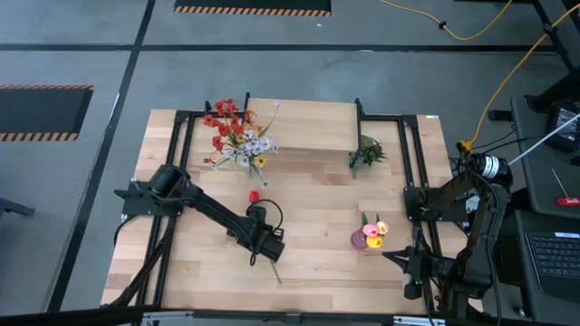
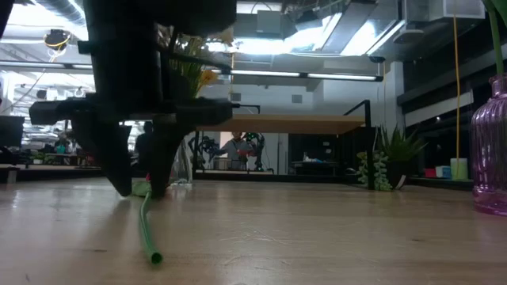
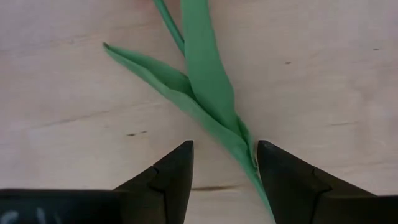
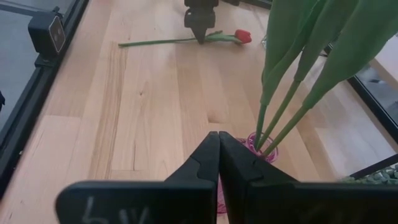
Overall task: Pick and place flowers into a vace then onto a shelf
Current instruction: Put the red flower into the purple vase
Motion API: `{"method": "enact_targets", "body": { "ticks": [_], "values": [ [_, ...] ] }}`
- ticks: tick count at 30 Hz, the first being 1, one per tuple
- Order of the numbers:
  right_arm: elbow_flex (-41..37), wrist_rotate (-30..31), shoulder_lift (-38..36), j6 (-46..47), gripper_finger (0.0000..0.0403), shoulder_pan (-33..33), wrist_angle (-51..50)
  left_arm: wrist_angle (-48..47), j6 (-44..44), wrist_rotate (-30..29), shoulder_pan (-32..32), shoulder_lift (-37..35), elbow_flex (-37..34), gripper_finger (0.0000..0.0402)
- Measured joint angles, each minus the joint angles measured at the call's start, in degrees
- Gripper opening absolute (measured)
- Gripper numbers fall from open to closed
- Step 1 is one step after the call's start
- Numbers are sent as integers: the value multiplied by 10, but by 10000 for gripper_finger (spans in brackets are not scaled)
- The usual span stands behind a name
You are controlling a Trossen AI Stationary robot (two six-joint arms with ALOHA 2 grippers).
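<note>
My left gripper grips the red tulip [image 1: 254, 196] by its stem just below the leaves next, to stand it in the pink-purple vase.
A red tulip [image 1: 254, 196] lies flat on the table, its green stem [image 2: 147, 229] running toward the near edge. My left gripper [image 1: 269, 250] comes down over the stem's middle, open, with one finger on each side of it [image 3: 225, 168]. The pink-purple vase [image 1: 363, 240] stands to the right with a pink and two yellow tulips in it. My right gripper [image 4: 219, 144] is shut and waits near the table's near right corner, just in front of the vase [image 4: 261, 148] and to its right. The shelf [image 1: 304, 127] stands at the far edge, with a bunch of red, white and yellow flowers [image 1: 237, 136] at its left end. My left gripper comes from above, pointing down, with its fingers across the tulip's stem just below the leaves [image 3: 244, 146]. The stem lies on the table close against the inner side of one finger [image 3: 273, 168]. Whether that finger touches it, I cannot tell.
A small green leafy sprig [image 1: 366, 154] sits by the shelf's right end. Black frame rails [image 1: 177, 145] run along the table's left and right sides. Bare wood lies between the tulip and the vase. Cables and a laptop lie off the right edge.
</note>
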Motion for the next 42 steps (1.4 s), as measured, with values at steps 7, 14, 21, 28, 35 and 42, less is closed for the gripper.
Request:
{"method": "enact_targets", "body": {
  "ticks": [7, 14, 21, 28, 35, 42],
  "values": [
    [0, 0, 0, 0, 10, 0, 0, 0, 12, -1, 1, 8, 1, 170],
    [0, 0, 0, 0, 10, 0, 0, 4, 56, -2, 0, 8, 1, 117],
    [0, 0, 0, 0, 10, 0, 0, 28, 108, -4, -2, 8, 1, 18],
    [0, 0, 0, 0, 10, 0, -2, 35, 147, -9, -2, 7, 0, 6],
    [0, 0, 0, 0, 10, 0, -2, 57, 171, -8, -22, -15, -1, 4],
    [0, 0, 0, 0, 10, 0, -2, 67, 212, -50, -55, -60, 0, 4]
  ]
}}
